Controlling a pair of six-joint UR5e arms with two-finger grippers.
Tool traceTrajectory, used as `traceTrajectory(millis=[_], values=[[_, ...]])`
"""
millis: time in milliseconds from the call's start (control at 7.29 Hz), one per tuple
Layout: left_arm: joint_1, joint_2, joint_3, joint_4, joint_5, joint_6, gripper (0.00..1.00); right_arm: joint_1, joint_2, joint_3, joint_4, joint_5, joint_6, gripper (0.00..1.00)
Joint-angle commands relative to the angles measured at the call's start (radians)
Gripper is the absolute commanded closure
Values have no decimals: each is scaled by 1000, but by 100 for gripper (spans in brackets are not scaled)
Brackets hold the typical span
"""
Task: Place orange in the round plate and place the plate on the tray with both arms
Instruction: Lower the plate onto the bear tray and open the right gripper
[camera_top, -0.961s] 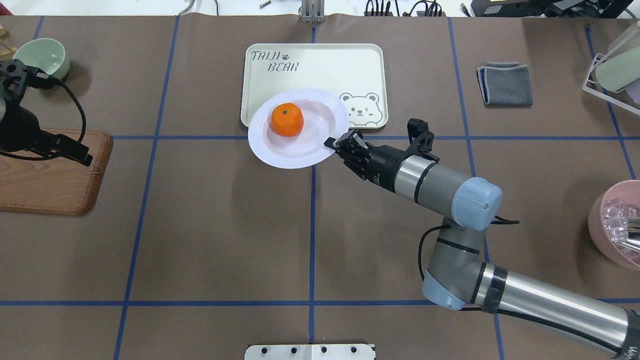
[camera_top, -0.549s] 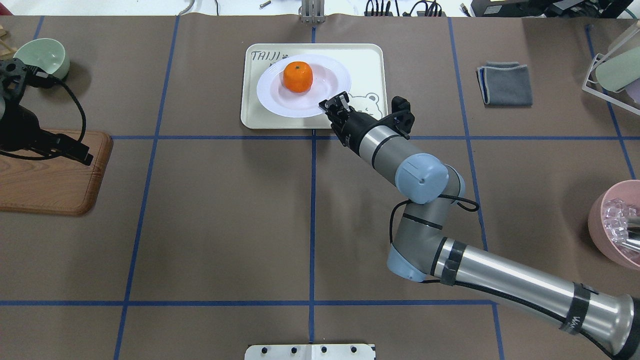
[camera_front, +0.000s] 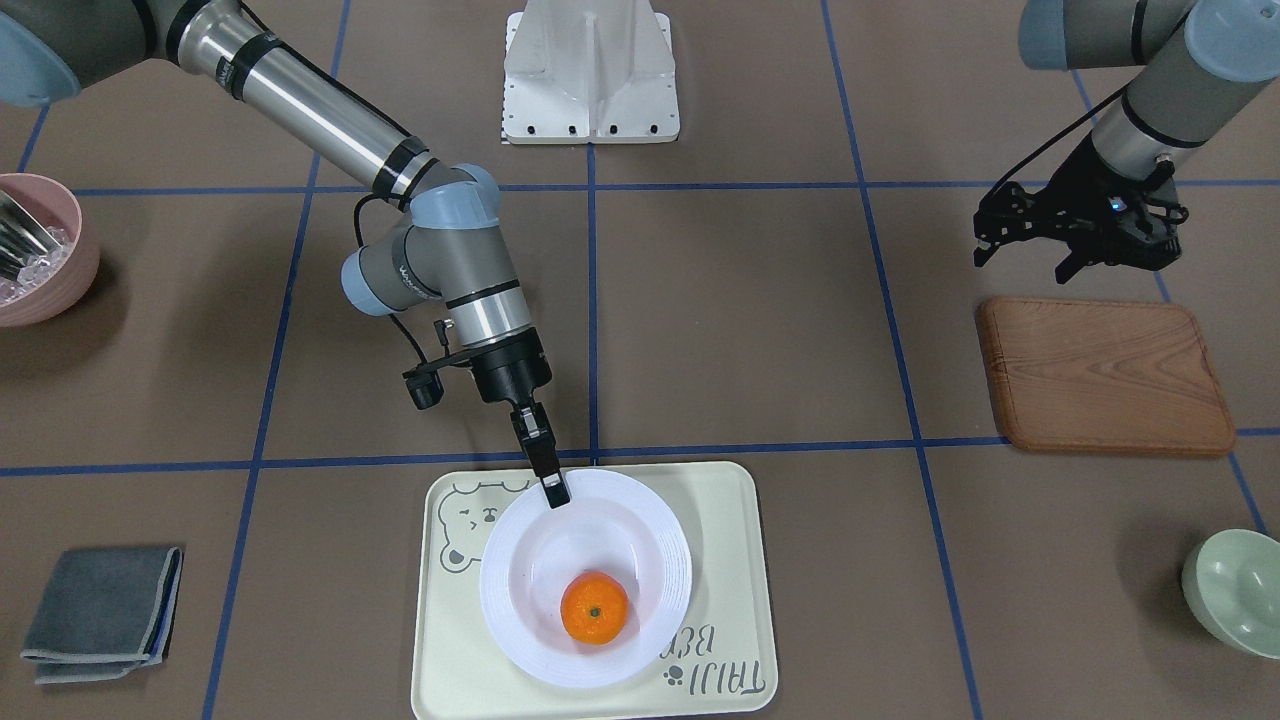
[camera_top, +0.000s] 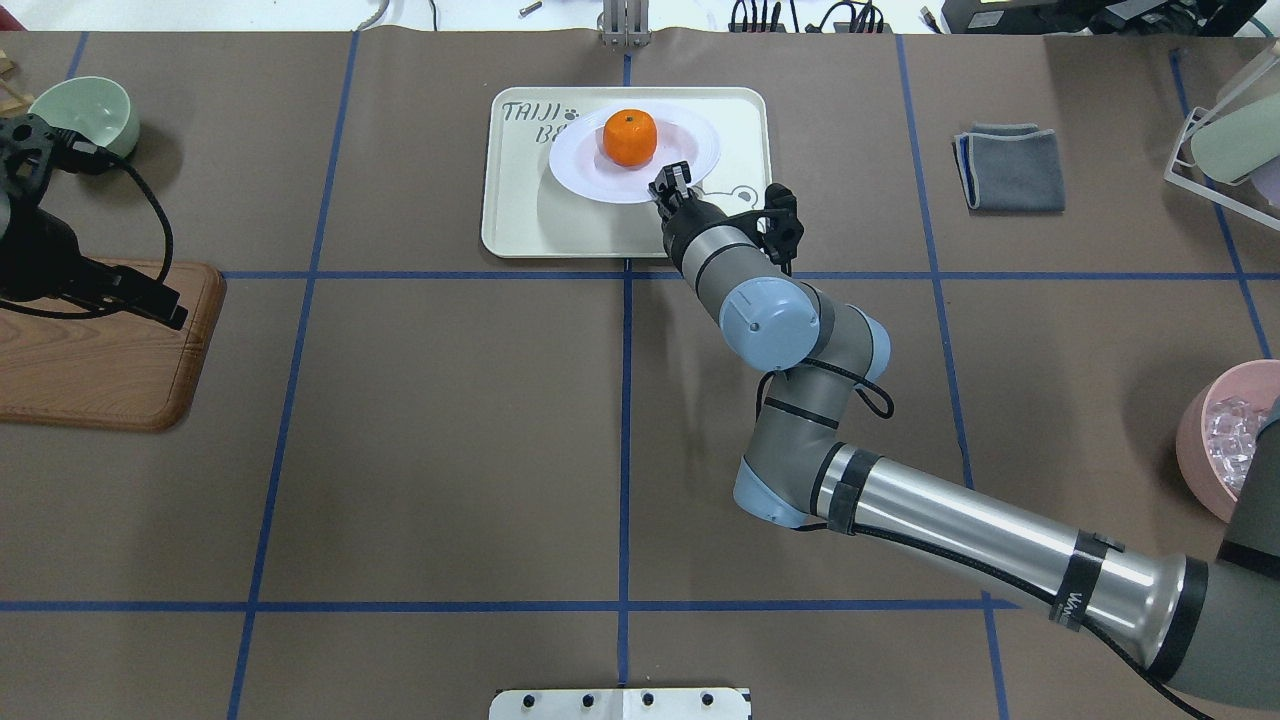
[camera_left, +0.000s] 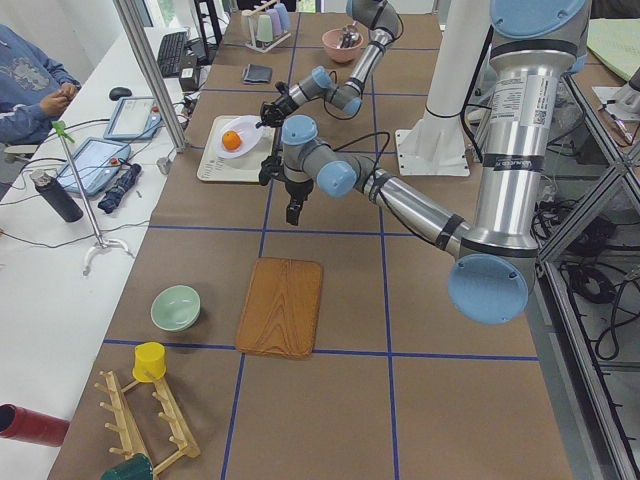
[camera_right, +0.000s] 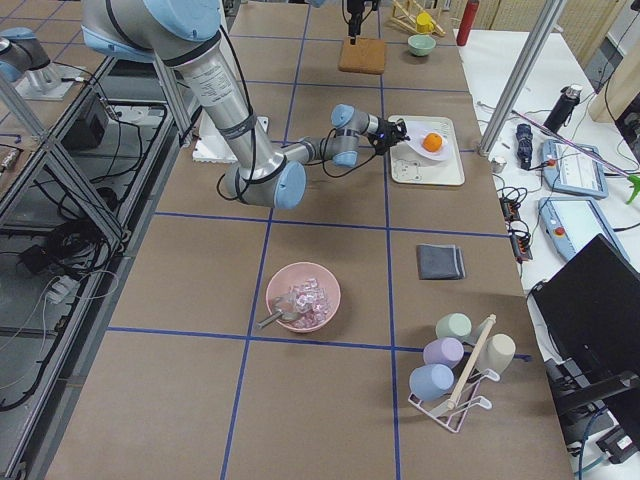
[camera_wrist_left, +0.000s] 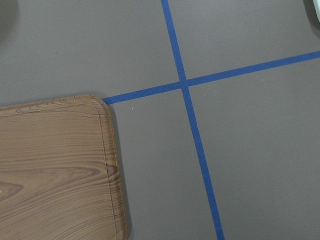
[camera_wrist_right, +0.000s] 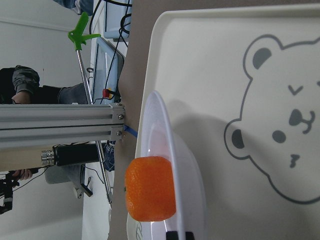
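Note:
The plate's bottom (camera_wrist_right: 194, 182) meets its shadow on the cream tray and would settle there, so my right gripper should open now.
The orange (camera_top: 630, 137) lies in the white round plate (camera_top: 590, 170), which is over the cream tray (camera_top: 530, 210) with the bear drawing. My right gripper (camera_top: 672, 180) is shut on the plate's near rim. From the front, the orange (camera_front: 594, 607) sits low in the plate (camera_front: 670, 560), and the right gripper (camera_front: 556, 492) pinches the rim over the tray (camera_front: 720, 520). In the right wrist view the plate (camera_wrist_right: 192, 175) is tilted and throws a shadow on the tray (camera_wrist_right: 210, 65). My left gripper (camera_front: 1070, 255) hangs open and empty over the wooden board's edge.
A wooden board (camera_top: 100, 350) and a green bowl (camera_top: 85, 115) are at the left. A folded grey cloth (camera_top: 1010, 167), a cup rack (camera_top: 1225, 140) and a pink bowl (camera_top: 1225, 440) are at the right. A person (camera_left: 30, 80) sits beyond the tray.
My right gripper has carried the plate with the orange away from the tray's near edge and over its middle. The left arm has not moved.

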Motion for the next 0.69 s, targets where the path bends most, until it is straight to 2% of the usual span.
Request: traceTrajectory(millis=[0, 137, 275, 412, 549], values=[[0, 4, -1, 0, 0, 0, 2, -1, 17, -21, -4, -9, 9, 100], [0, 4, -2, 0, 0, 0, 2, -1, 17, -24, -5, -9, 9, 100], [0, 5, -1, 0, 0, 0, 2, -1, 14, -22, -5, -9, 7, 31], [0, 4, -2, 0, 0, 0, 2, -4, 9, -15, -5, -7, 7, 0], [-2, 4, -2, 0, 0, 0, 2, -14, 8, -8, -5, -9, 3, 0]])
